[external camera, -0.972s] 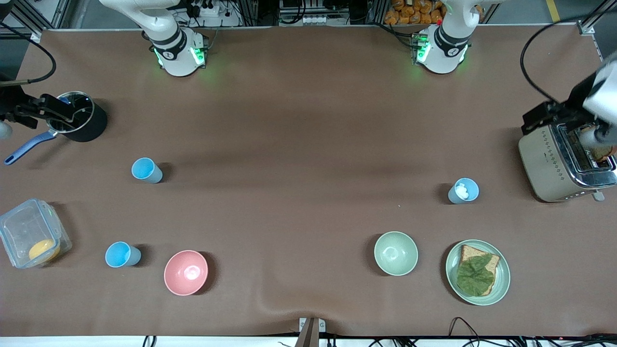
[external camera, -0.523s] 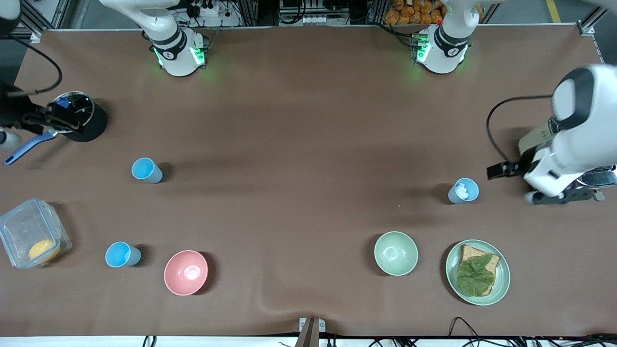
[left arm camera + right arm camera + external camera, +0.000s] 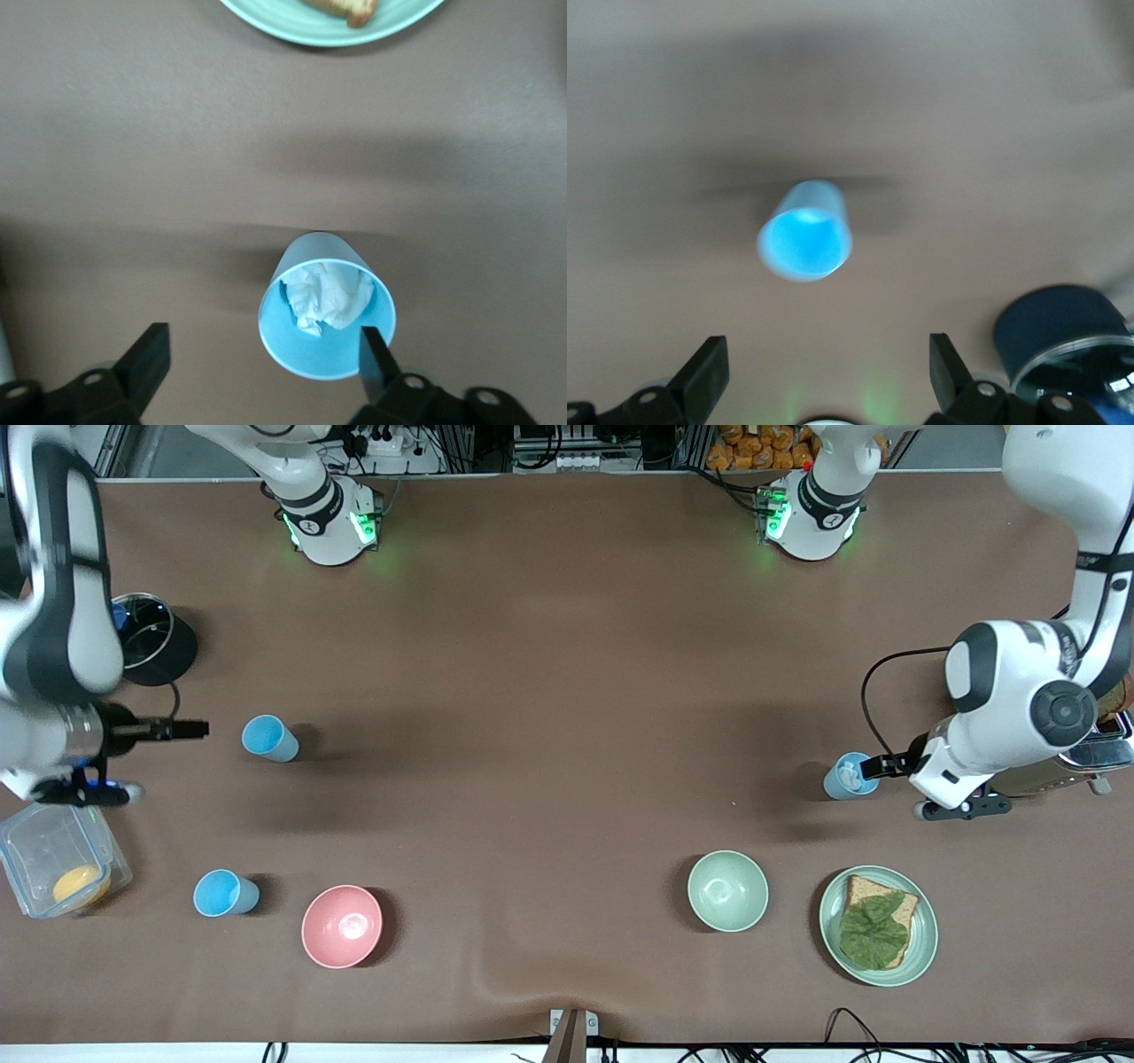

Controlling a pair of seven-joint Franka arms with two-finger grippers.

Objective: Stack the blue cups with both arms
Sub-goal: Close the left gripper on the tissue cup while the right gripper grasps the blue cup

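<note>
My right gripper takes the empty pale-blue cup by its rim next, to stack that cup into the other blue cup.
One pale-blue cup (image 3: 268,738) stands toward the right arm's end of the table and is empty; it also shows in the right wrist view (image 3: 804,232). The second pale-blue cup (image 3: 850,776) stands toward the left arm's end and holds crumpled white paper; it also shows in the left wrist view (image 3: 326,305). My right gripper (image 3: 199,729) is well above the table near the first cup, open (image 3: 826,365). My left gripper (image 3: 873,766) is open (image 3: 261,354) above the second cup.
A brighter sky-blue cup (image 3: 224,893) and a pink bowl (image 3: 342,926) lie nearer the front camera. A black pot (image 3: 151,646), a clear box (image 3: 53,859), a green bowl (image 3: 727,890), a plate (image 3: 921,948) with bread and a toaster (image 3: 1094,748) stand around.
The right arm swung from the black pot down toward the empty cup. The left arm swung from the toaster down toward the cup with paper.
</note>
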